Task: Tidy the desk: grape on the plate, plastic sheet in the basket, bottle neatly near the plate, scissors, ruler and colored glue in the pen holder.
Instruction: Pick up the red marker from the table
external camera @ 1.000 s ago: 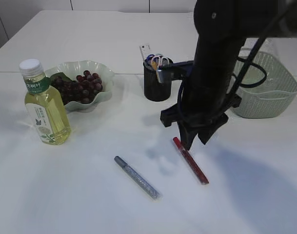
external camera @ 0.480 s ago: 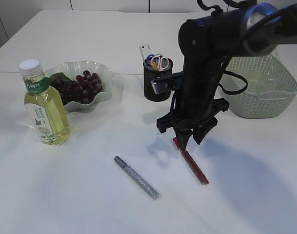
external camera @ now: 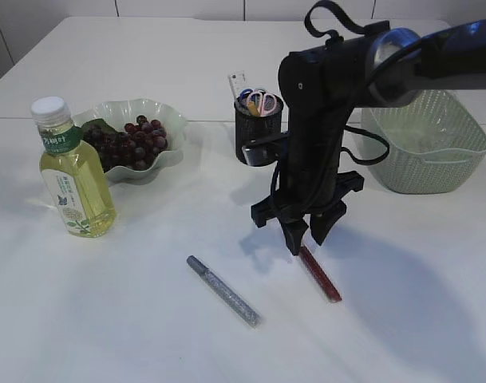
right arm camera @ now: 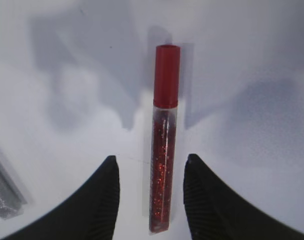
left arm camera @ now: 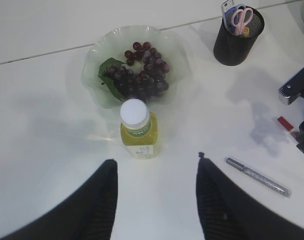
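My right gripper should move down before it closes on the red glue (external camera: pixel 322 276): its fingers stop above, apart from their shadow, and would miss now.
My right gripper (external camera: pixel 304 242) (right arm camera: pixel 152 159) is open and low over the table, with the red glitter glue (external camera: pixel 322 276) (right arm camera: pixel 162 165) lying between its fingers, untouched. A silver glitter glue (external camera: pixel 223 290) (left arm camera: pixel 258 177) lies to its left. The grapes (external camera: pixel 136 141) (left arm camera: pixel 142 75) fill the plate (external camera: pixel 172 120) (left arm camera: pixel 94 55), and the bottle (external camera: pixel 71 171) (left arm camera: pixel 137 129) stands upright beside it. Scissors (external camera: pixel 263 100) (left arm camera: pixel 243 15) and ruler (external camera: pixel 238 81) stand in the pen holder (external camera: pixel 255 144) (left arm camera: pixel 234 42). My left gripper (left arm camera: pixel 155 159) hangs open and empty high above the bottle. No plastic sheet shows.
A pale green basket (external camera: pixel 418 171) stands at the back right, partly behind the right arm. The right arm leans in from the upper right and casts a shadow over the table's right side. Bare white tabletop lies along the front.
The right arm has swung left and the gripper has come down along the red glue, towards its cap end. Nothing else on the table has moved.
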{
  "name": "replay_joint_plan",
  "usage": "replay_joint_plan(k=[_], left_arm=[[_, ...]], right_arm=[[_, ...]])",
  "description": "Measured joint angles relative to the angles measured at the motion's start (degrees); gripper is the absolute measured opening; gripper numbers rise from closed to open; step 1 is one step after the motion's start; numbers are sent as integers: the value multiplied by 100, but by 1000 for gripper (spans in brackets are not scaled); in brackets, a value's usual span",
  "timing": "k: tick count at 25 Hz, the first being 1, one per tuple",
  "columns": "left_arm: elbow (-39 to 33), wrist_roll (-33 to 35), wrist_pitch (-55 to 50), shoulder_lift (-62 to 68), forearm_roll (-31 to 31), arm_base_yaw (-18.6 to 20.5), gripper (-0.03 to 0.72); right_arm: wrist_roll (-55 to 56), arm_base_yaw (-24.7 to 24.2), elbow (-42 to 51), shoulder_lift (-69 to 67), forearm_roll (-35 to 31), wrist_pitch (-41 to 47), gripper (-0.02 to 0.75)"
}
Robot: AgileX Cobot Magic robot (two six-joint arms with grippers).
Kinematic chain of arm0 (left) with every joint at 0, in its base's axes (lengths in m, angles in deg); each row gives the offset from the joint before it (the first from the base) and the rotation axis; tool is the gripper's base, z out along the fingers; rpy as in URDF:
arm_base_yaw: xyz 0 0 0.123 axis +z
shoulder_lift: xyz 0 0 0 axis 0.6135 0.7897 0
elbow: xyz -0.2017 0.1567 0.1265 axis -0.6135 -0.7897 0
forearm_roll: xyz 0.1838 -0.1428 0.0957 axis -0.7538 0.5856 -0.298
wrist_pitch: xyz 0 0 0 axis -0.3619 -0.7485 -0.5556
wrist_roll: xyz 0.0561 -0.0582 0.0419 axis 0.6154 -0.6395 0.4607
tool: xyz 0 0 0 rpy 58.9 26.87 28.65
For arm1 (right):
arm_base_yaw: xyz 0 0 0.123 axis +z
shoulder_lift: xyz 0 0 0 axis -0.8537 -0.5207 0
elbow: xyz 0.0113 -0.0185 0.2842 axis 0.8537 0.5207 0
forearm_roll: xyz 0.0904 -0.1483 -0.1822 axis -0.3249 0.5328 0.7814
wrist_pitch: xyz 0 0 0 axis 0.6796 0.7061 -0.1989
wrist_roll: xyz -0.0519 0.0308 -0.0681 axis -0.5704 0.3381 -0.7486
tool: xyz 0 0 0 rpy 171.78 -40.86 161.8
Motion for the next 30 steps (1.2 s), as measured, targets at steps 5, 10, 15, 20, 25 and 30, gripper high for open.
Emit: replay_joint_plan(k=[5, 10, 15, 20, 25, 30], left_arm=[[0, 0, 0, 0, 0, 0, 371], [0, 0, 0, 0, 0, 0, 371], [0, 0, 0, 0, 0, 0, 371], [0, 0, 0, 0, 0, 0, 371], [0, 0, 0, 0, 0, 0, 371], [0, 0, 0, 0, 0, 0, 371]], right_arm=[[0, 0, 0, -177, 14, -44, 317], [0, 0, 0, -186, 24, -125, 313], [0, 0, 0, -279, 58, -166, 313], [0, 0, 0, -305, 81, -170, 313], [0, 0, 0, -385, 129, -191, 313], [0, 0, 0, -444, 129, -191, 313]])
